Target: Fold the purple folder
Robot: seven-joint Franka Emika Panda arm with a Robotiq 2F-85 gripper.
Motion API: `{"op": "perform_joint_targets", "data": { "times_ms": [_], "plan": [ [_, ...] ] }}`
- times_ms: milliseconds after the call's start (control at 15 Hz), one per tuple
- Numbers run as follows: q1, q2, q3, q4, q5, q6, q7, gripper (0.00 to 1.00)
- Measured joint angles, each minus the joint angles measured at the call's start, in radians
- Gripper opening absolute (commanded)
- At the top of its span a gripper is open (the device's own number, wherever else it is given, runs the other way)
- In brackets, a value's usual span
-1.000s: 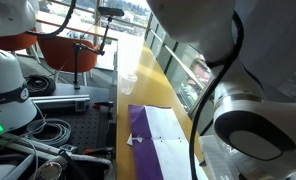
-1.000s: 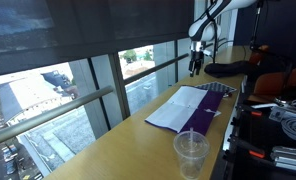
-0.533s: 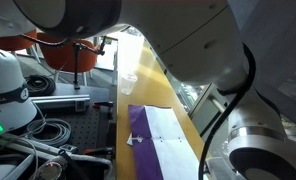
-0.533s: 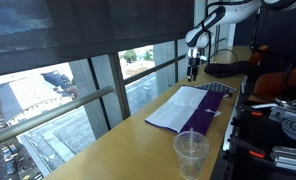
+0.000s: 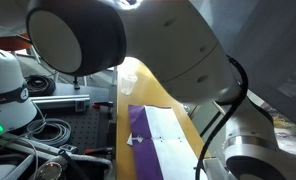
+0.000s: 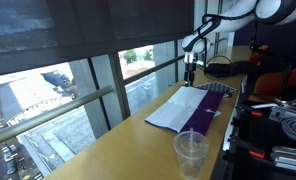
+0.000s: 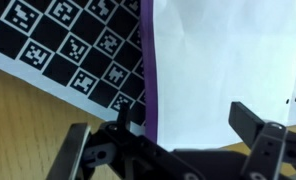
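Observation:
I need to fold the window side of the folder over, so next my gripper needs to pick up the purple folder [image 6: 201, 115] by its window-side edge, near the folder's far-end corner.
The purple folder [image 6: 201, 115] lies open and flat on the yellow tabletop [image 6: 128, 140], with white sheets [image 6: 176, 108] on its window side. It also shows in an exterior view [image 5: 148, 148]. In the wrist view its purple edge [image 7: 149, 70] runs beside a white sheet [image 7: 223, 55]. My gripper [image 6: 191, 74] is down at the far end of the folder. In the wrist view the gripper [image 7: 168, 135] is open and empty, its fingers wide apart over the sheet and the purple edge.
A clear plastic cup [image 6: 191, 152] stands at the near end of the table. A black-and-white marker board [image 7: 73, 45] lies beside the folder's far end [image 6: 220, 89]. Windows run along one side. Cables and equipment [image 5: 38, 130] crowd the other side.
The arm has come lower and nearer along the table toward the folder's far end. The folder has not moved.

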Motion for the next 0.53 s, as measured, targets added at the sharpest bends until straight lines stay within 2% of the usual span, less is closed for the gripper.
{"op": "perform_joint_targets", "data": {
  "times_ms": [533],
  "plan": [
    [0.002,0.042,0.003,0.087,0.000,-0.049,-0.001,0.12]
  ]
}}
